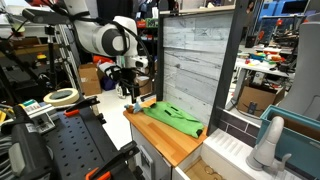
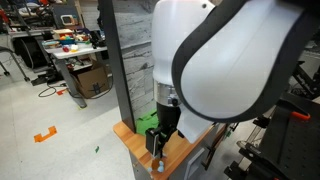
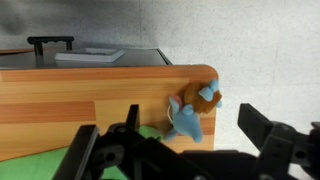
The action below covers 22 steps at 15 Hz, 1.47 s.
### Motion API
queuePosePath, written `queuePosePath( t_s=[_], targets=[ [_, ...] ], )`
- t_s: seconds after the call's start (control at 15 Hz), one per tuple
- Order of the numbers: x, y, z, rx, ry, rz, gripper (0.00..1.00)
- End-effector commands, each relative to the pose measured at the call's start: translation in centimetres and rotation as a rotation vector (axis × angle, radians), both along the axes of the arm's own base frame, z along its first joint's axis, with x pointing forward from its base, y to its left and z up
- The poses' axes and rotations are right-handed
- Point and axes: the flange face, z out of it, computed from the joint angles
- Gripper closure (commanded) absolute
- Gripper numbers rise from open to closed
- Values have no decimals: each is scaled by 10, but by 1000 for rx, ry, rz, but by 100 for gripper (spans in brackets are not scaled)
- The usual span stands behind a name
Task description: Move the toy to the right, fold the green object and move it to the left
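The toy (image 3: 192, 110) shows between my fingers, which are above it in an exterior view, so closing now would miss it. My gripper lowers first, then closes on it.
The toy (image 3: 192, 110) is a small lumpy blue and brown figure lying at the rounded corner of the wooden counter (image 3: 60, 100) in the wrist view. My gripper (image 3: 170, 128) is open, and the toy shows between its two black fingers, nearer the right one. I cannot tell whether a finger touches it. The green cloth (image 1: 170, 115) lies spread on the counter (image 1: 170, 142), beside the gripper (image 1: 131, 88); a strip of it shows in the wrist view (image 3: 40, 165) and in an exterior view (image 2: 148, 122). The arm hides most of the counter (image 2: 190, 148) there.
A grey plank wall (image 1: 190, 60) stands along the back of the counter. A sink with a faucet (image 1: 268, 140) lies past the cloth's far end. A workbench with a tape roll (image 1: 62, 97) stands beside the counter. The floor (image 3: 270, 60) drops off past the toy's corner.
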Motion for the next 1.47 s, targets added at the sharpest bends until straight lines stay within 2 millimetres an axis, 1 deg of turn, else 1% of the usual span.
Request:
queuePosePath(
  t_s=[0.0,0.2,0.27,0.4,0.47,0.67,0.93,1.0,1.2,1.27,1.4],
  targets=[
    [27,15,-29,-31,-33,-52,0],
    [40,26,-47,-36,-36,-76,0],
    [44,29,-51,-35,-37,-82,20],
    [50,35,-58,-33,-42,-86,32],
    [52,38,-60,-31,-44,-82,42],
    [52,44,-63,-29,-48,-64,65],
    [45,49,-52,-20,-52,-41,95],
    [43,48,-47,-15,-52,-39,100],
    [41,45,-31,-6,-54,-36,100],
    [40,41,-22,-4,-57,-32,99],
    [36,33,-5,-7,-63,-19,99]
  ],
)
